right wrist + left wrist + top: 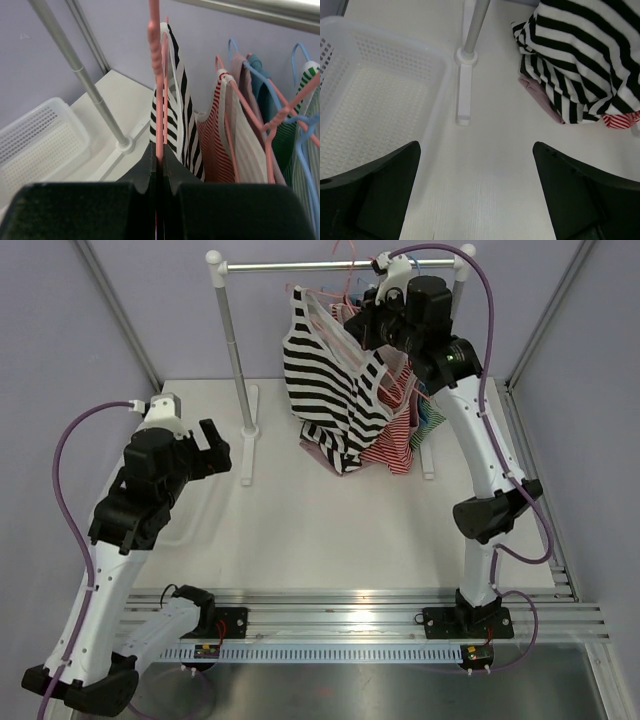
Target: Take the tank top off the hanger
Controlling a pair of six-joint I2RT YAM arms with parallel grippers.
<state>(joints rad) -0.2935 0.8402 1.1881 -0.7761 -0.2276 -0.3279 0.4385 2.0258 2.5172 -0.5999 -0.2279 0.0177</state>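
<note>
The striped tank top needs to be picked up next by its outer shoulder strap (299,304) with my left gripper. The hanger is then free to slip out.
The black-and-white striped tank top (322,385) hangs on a pink hanger (322,312), pulled left and away from the other clothes under the rail (300,264). My right gripper (362,328) is shut on the hanger's pink wire (159,80); in the right wrist view the jaws (160,152) pinch it, with the striped top (176,105) just behind. My left gripper (213,445) is open and empty, raised well above the table at the left. In its wrist view the fingers (476,200) stand wide apart, and the top's hem (580,55) is at the upper right.
A white perforated basket (380,95) lies at the left beside the rack's post and foot (464,85). Several other garments on pink and blue hangers (235,135) crowd the rail at the right, among them a red-striped one (395,440). Purple walls enclose the table.
</note>
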